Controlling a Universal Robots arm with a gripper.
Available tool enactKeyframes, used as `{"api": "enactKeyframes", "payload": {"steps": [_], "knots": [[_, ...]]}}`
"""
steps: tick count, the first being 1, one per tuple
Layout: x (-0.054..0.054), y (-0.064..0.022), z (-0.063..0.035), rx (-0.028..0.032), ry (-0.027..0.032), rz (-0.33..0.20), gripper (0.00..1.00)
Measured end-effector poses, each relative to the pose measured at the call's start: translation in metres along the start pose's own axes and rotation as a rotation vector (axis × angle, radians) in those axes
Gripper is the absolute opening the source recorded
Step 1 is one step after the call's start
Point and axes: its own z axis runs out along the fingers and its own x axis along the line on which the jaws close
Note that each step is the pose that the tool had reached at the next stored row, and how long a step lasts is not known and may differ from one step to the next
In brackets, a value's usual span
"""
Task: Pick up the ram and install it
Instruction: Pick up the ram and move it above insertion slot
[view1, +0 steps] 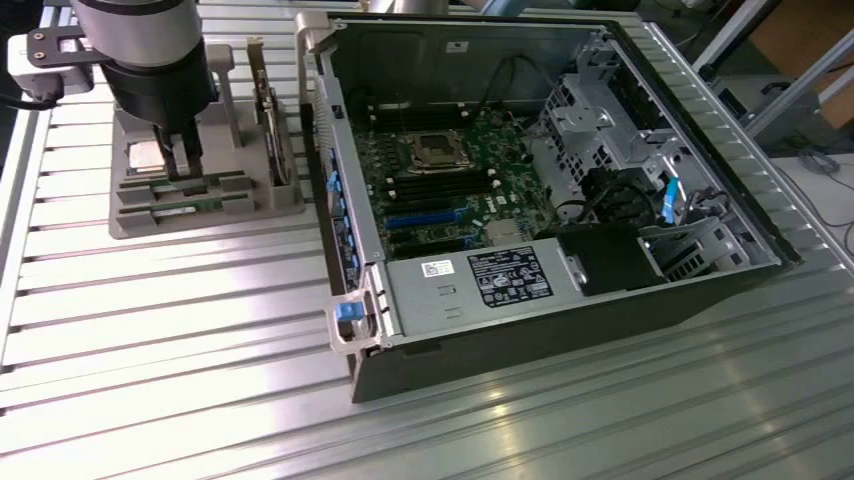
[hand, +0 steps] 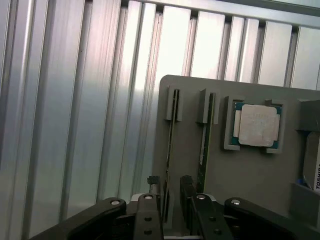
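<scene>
Holder posts hold the ram at both ends. My gripper should next grab the ram between its fingers by the ram's bare middle part, where the fingers fit.
Two ram sticks stand on edge in slots of a grey holder at the exterior view's left. In the wrist view one ram runs straight between my gripper's black fingers, which sit on either side of it with small gaps. The second ram stands parallel, just outside that finger. My gripper is open, lowered over the holder's ram slots. The open computer case with its motherboard lies at the exterior view's right.
On the same holder sit a square silver processor chip and an upright hard drive with a white label. The ribbed aluminium table spreads around. Metal frame bars stand beyond the case.
</scene>
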Motion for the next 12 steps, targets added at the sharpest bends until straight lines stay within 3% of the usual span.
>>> {"api": "enactKeyframes", "payload": {"steps": [12], "knots": [[-0.001, 0.0091, 0.0164, 0.0000, 0.0000, 0.000, 0.30]]}}
